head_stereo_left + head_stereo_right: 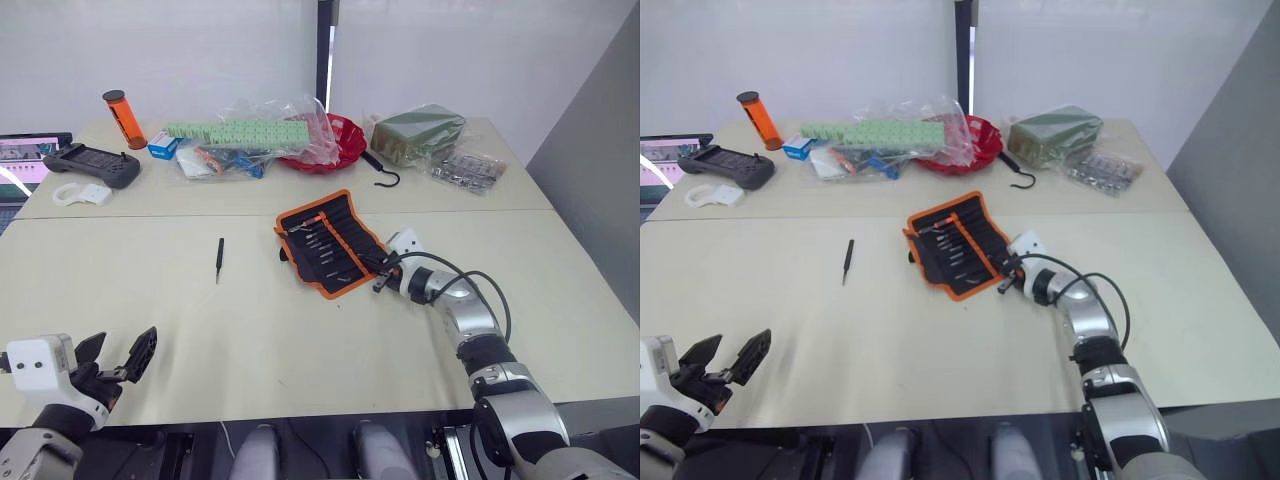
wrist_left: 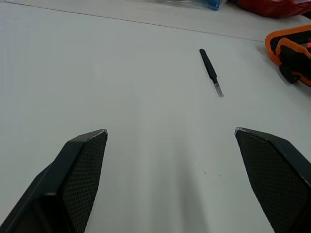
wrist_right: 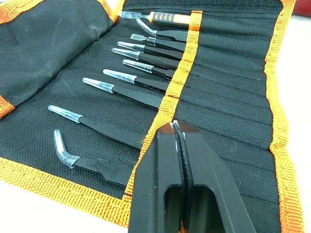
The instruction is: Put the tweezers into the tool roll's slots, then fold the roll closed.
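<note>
My left gripper is to slide the black tweezers blunt end (image 1: pixel 221 241) first into the tool roll, so it needs to grab their section (image 1: pixel 219 267) beside the clear tip cap.
The tool roll (image 1: pixel 325 242) lies unrolled at the table's middle, black with orange trim. Several tweezers (image 3: pixel 124 92) with clear tip caps sit in its slots (image 3: pixel 228 92). One loose pair of black tweezers (image 1: pixel 219 259) lies on the bare table left of the roll, and the left wrist view has it too (image 2: pixel 211 73), ahead of the fingers. My right gripper (image 1: pixel 381 275) is at the roll's near right edge. Its tips (image 3: pixel 176 127) are shut together over the orange band, with nothing visible between them. My left gripper (image 1: pixel 115 360) is open and empty near the front left edge, well short of the loose tweezers.
Along the back stand a red bowl (image 1: pixel 335 140), a black hook (image 1: pixel 383 172), plastic bags of green parts (image 1: pixel 250 135), an orange cylinder (image 1: pixel 124 118), a black controller (image 1: pixel 92 165), a bagged green box (image 1: pixel 418 130) and blister packs (image 1: pixel 465 168).
</note>
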